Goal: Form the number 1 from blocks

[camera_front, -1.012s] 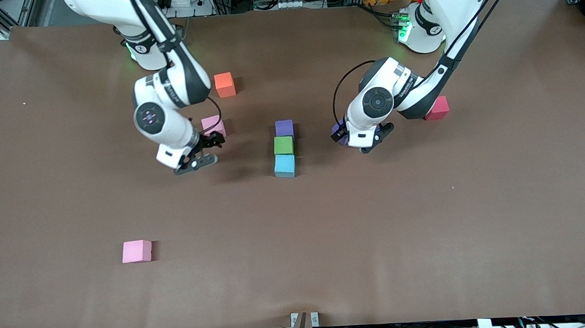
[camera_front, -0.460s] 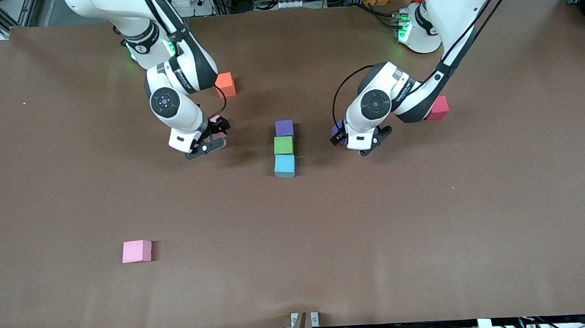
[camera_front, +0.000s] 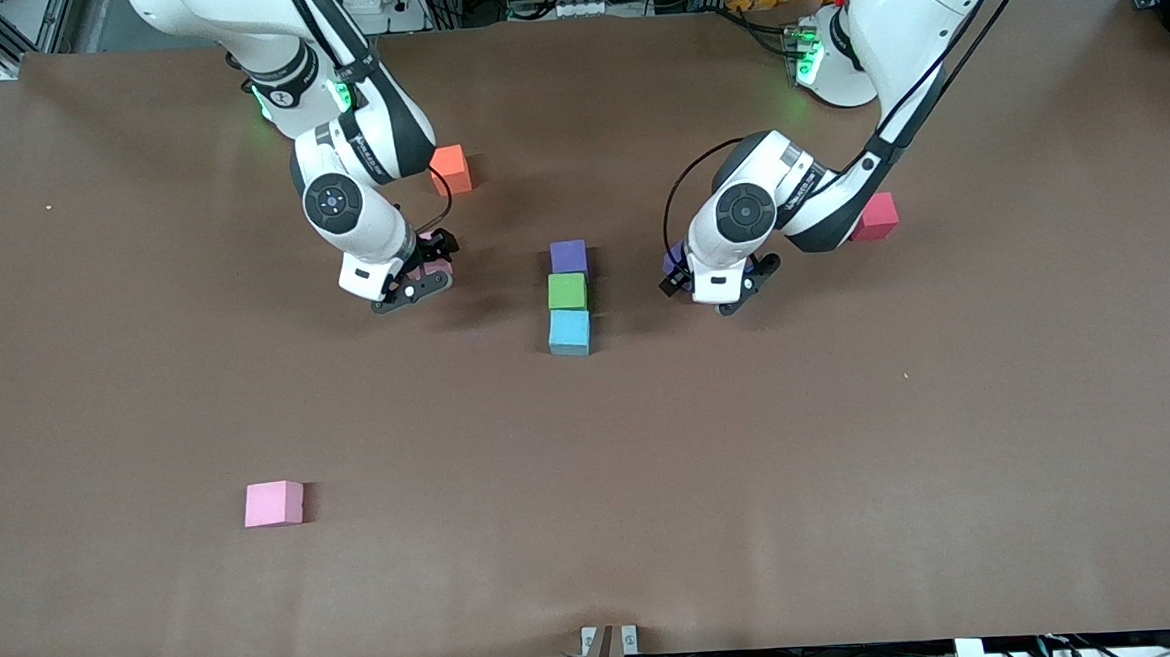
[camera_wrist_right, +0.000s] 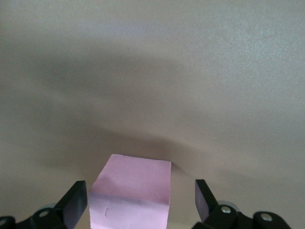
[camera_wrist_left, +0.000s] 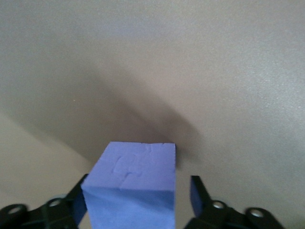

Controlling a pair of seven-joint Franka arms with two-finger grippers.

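Note:
The pink block's sides are still below my fingers, and the tabletop shows in the gaps between them in the right wrist view. My right gripper should go lower first, then close on the block.
Mid-table, a purple block [camera_front: 568, 256], a green block [camera_front: 567, 291] and a light blue block [camera_front: 569, 331] form a touching column. My left gripper [camera_front: 705, 286] is down at the table, open around a second purple block [camera_front: 674, 258] beside the column toward the left arm's end. In the left wrist view that purple block [camera_wrist_left: 136, 183] sits between the fingers of the left gripper [camera_wrist_left: 138, 198], against one pad. My right gripper [camera_front: 427, 270] stands open around a pink block [camera_front: 438, 267]. In the right wrist view this pink block [camera_wrist_right: 133, 191] has gaps to both fingers of the right gripper [camera_wrist_right: 139, 196].
Another pink block [camera_front: 274, 504] lies alone, nearer the front camera, toward the right arm's end. An orange cube [camera_front: 449, 168] sits close by the right arm's wrist. A red cube [camera_front: 878, 216] lies partly under the left arm. The brown table [camera_front: 852, 455] is bare elsewhere.
The right gripper has moved away from the front camera and now straddles the pink block. The left gripper has shifted slightly over its purple block. No block has moved.

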